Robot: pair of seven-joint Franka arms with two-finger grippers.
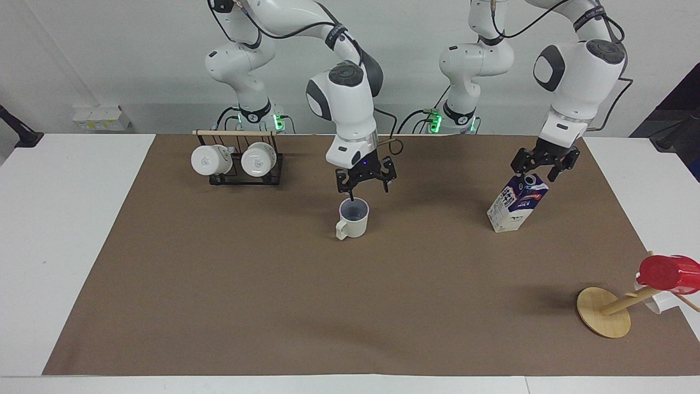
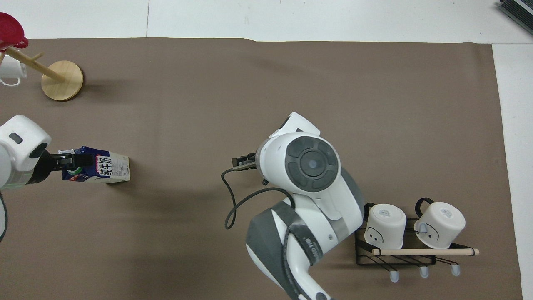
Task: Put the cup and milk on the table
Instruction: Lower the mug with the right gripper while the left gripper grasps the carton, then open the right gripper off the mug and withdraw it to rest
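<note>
The left gripper's fingers reach over the milk's blue top (image 2: 88, 150) and are beside the milk's printed label (image 2: 104, 165), so they would hold the milk if they closed now. The left gripper will close.
The cream-white cup (image 1: 352, 220) stands upright on the brown sheet (image 1: 273, 306) of the white table (image 1: 65, 230), handle away from the robots. My right gripper (image 1: 365, 185) hangs open just above it, apart from it. In the overhead view the right arm's hand hides the cup. The milk (image 1: 517, 203) stands on the sheet toward the left arm's end and also shows in the overhead view (image 2: 104, 168). My left gripper (image 1: 538, 166) is open at the milk's gable top, one finger on each side of the spout; it also shows in the overhead view (image 2: 68, 160).
A black rack (image 1: 236, 162) with two white mugs stands near the right arm's base and shows in the overhead view (image 2: 399, 235). An upright wooden mug tree (image 1: 604, 312) with a red cup (image 1: 665, 272) stands at the left arm's end, farther from the robots.
</note>
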